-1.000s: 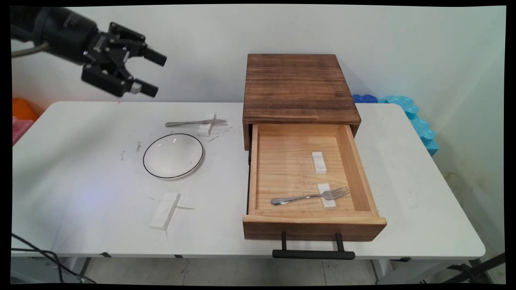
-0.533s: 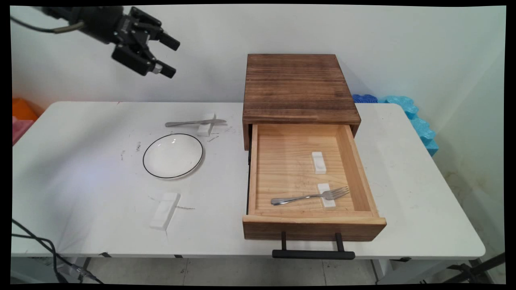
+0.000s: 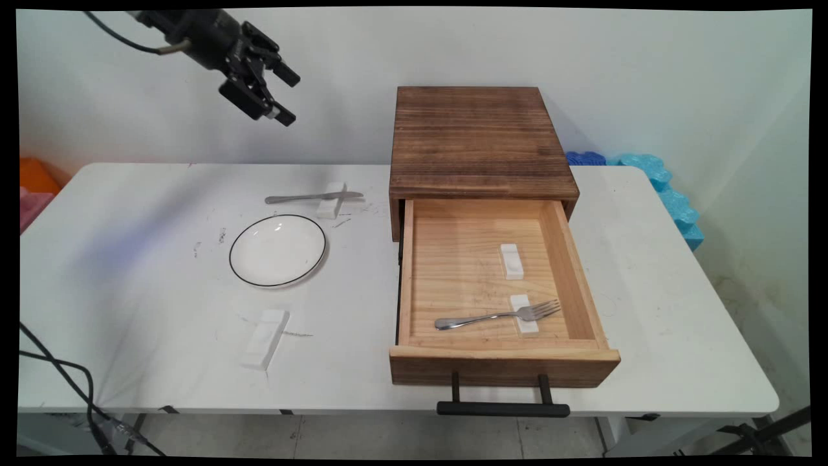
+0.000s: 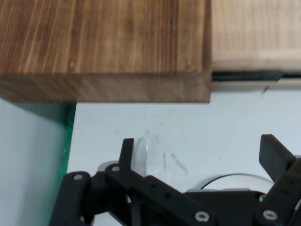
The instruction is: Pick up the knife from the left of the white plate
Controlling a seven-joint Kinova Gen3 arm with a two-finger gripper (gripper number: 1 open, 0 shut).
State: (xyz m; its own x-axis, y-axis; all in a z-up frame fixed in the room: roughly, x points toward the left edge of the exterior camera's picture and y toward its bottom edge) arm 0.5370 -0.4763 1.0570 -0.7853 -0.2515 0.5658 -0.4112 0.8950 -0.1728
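Note:
My gripper grabs the metal knife by its middle (image 3: 315, 197) next, to lay the knife across the empty white rest in the drawer.
My gripper (image 3: 288, 97) hangs open and empty high over the table's far left part, above a butter knife (image 3: 310, 197) that lies across a small white rest (image 3: 330, 200). In front of the knife sits a white plate (image 3: 277, 250) with a dark rim. To the right, a dark wooden cabinet (image 3: 479, 139) has its light wooden drawer (image 3: 498, 356) pulled out. Inside lies a fork (image 3: 498, 315) with its head on a white rest (image 3: 525, 315); a second white rest (image 3: 512, 260) sits behind it. In the hand view the open gripper (image 4: 200, 157) faces the cabinet's top (image 4: 103, 37) and the plate's rim (image 4: 235, 178).
Another white rest (image 3: 264, 338) lies on the table near the front left. The drawer's black handle (image 3: 503, 408) juts past the table's front edge. Blue foam pieces (image 3: 660, 181) lean by the wall at the right; black cables (image 3: 65, 395) hang at the lower left.
The gripper has come down and moved right, from the upper left toward the cabinet, staying open. Nothing on the table or in the drawer has shifted.

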